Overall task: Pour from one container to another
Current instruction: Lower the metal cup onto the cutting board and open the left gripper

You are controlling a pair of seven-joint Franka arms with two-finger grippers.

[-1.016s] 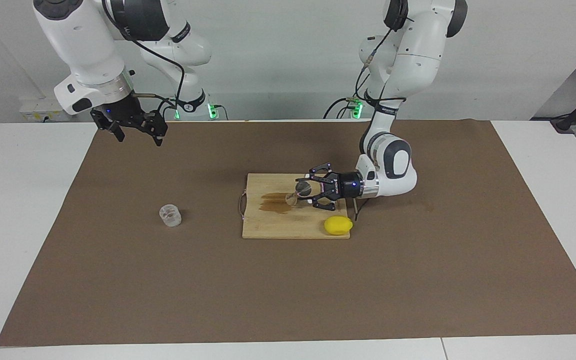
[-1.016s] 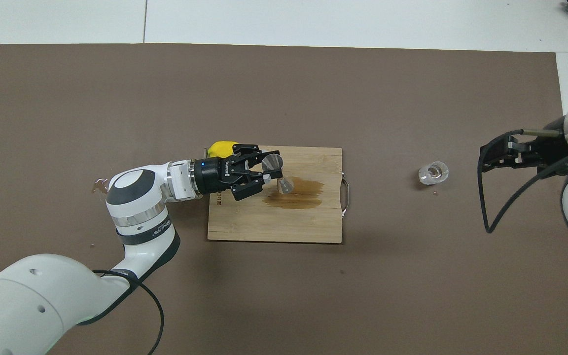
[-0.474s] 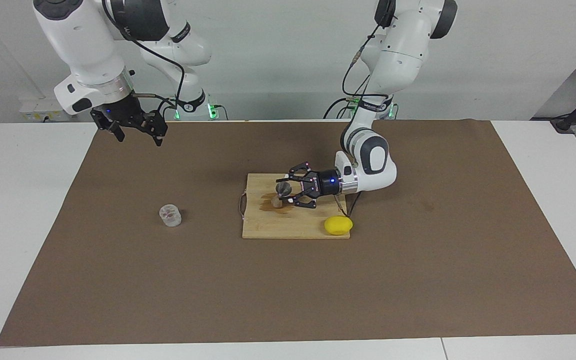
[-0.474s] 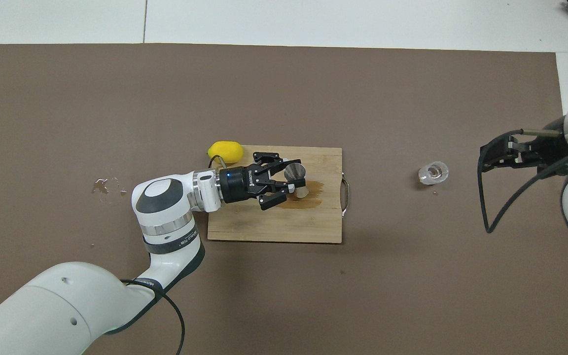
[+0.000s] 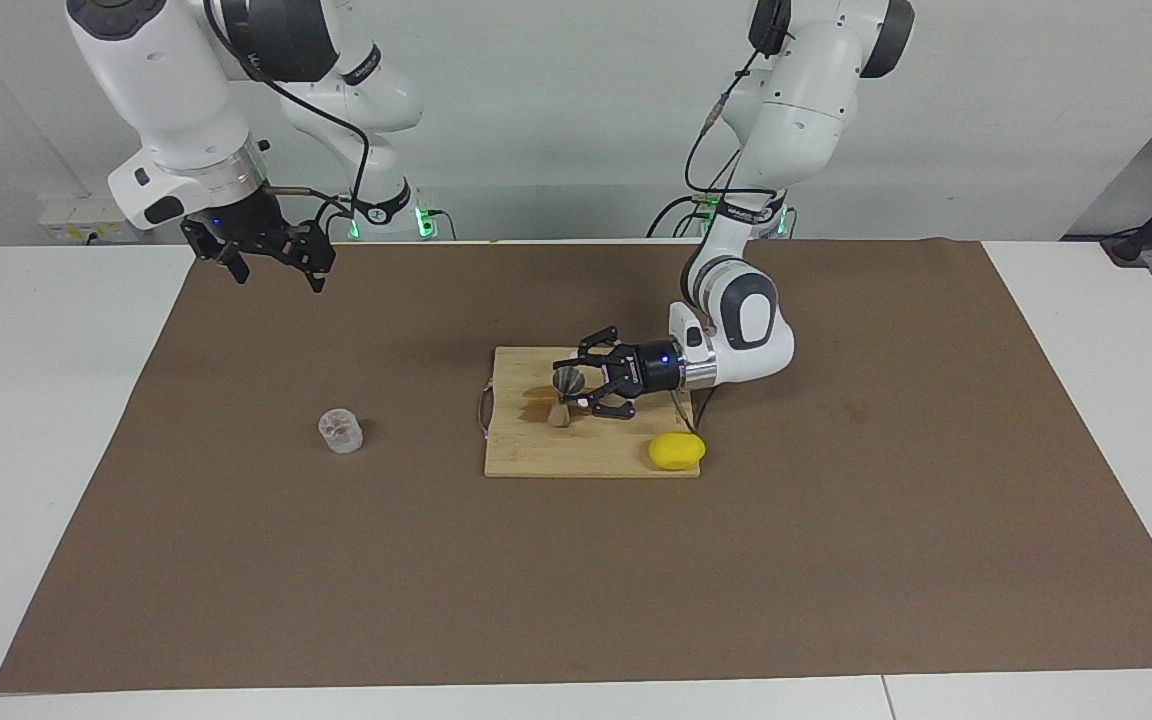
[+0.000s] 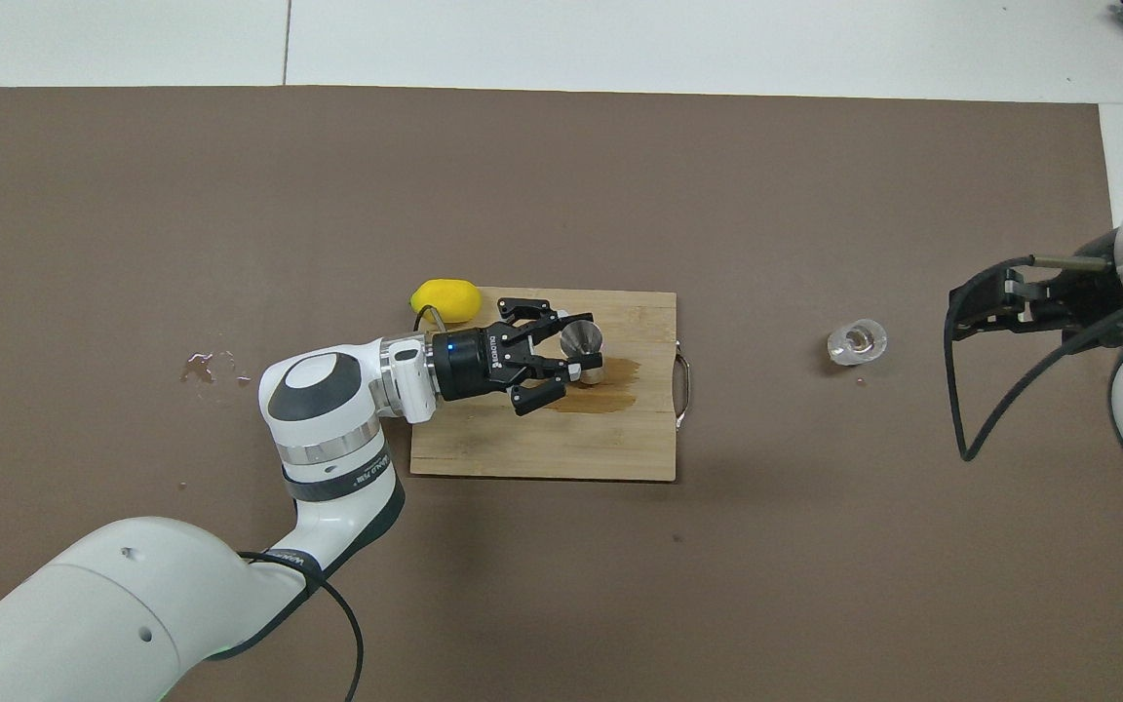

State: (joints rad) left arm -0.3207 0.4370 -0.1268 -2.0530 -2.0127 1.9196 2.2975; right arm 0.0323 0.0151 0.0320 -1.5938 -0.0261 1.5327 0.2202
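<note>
I should open my left gripper, because the jigger's foot [image 6: 592, 375] rests on the wooden cutting board and the jigger would stay standing.
The metal jigger [image 5: 564, 393] [image 6: 584, 343] stands nearly upright on the wooden cutting board [image 5: 586, 458] [image 6: 522, 450], its foot in a brown puddle [image 5: 536, 402] [image 6: 615, 396]. My left gripper [image 5: 577, 389] [image 6: 575, 357] reaches in sideways low over the board and is shut on the jigger's waist. The small clear glass cup [image 5: 341, 431] [image 6: 856, 342] stands alone on the brown mat toward the right arm's end. My right gripper [image 5: 276, 275] [image 6: 956, 312] hangs open in the air over the mat's edge at that end, holding nothing, apart from the cup.
A yellow lemon [image 5: 676, 451] [image 6: 444, 299] lies at the board's corner, close beside the left wrist. A few drops of liquid [image 6: 206, 367] sit on the mat toward the left arm's end. The brown mat [image 5: 836, 560] covers most of the table.
The left arm has carried the jigger along the board toward the right arm's end and turned it from tipped over to upright. The right arm has not moved.
</note>
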